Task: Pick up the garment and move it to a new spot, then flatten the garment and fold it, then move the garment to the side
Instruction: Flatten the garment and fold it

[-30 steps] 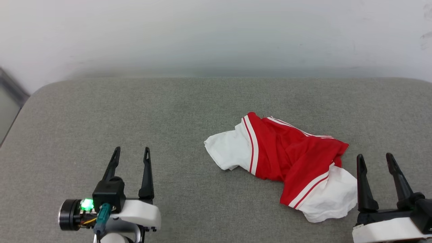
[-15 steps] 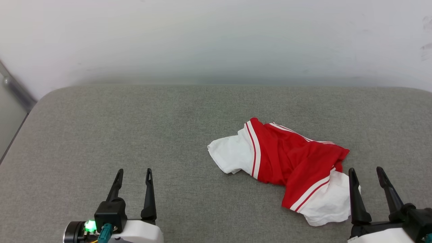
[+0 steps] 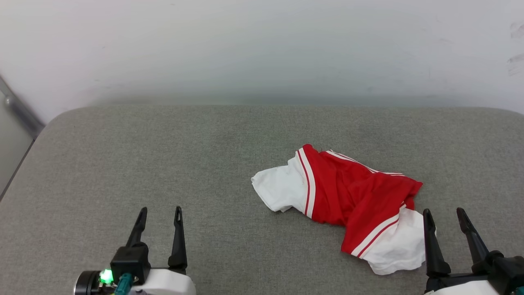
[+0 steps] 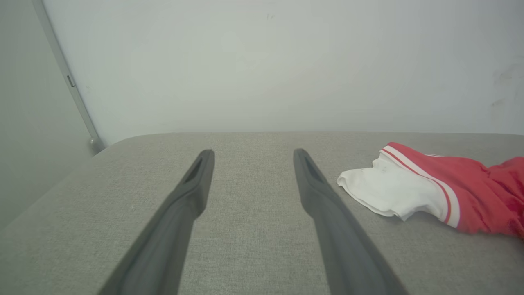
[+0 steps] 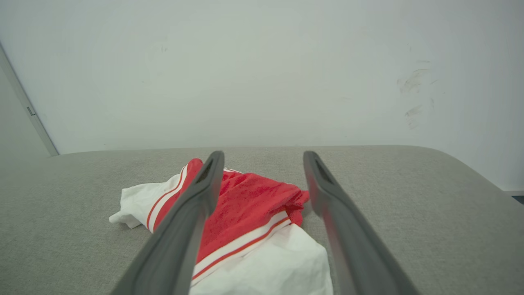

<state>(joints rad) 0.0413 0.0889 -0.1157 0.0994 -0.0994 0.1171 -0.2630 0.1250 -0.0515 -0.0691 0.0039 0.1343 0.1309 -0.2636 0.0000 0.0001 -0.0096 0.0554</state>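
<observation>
I should use my left gripper next to grab the garment by the corner of its white sleeve (image 3: 258,181), so that I can flatten the crumpled red body (image 3: 351,189).
The garment (image 3: 348,196) lies crumpled right of centre on the grey padded surface: red body, white sleeves, red-and-white striped trim. Any number on it is hidden in the folds. My right gripper (image 3: 443,212) stands open just right of the garment's near white sleeve, holding nothing. In the right wrist view the garment (image 5: 249,209) lies ahead and low between the open fingers of that gripper (image 5: 264,157). Far to the left near the front, my left gripper (image 3: 160,211) is open and empty. The left wrist view shows the garment (image 4: 430,188) off to the right of this gripper (image 4: 250,155).
The grey padded surface (image 3: 163,155) has rounded corners and ends at a pale wall (image 3: 262,49) behind. A metal strip (image 3: 18,110) runs down at the far left beyond the surface's edge.
The head camera has tilted, so the whole picture slid down a little. Both grippers sit lower in it and stay open. The garment has not moved on the surface.
</observation>
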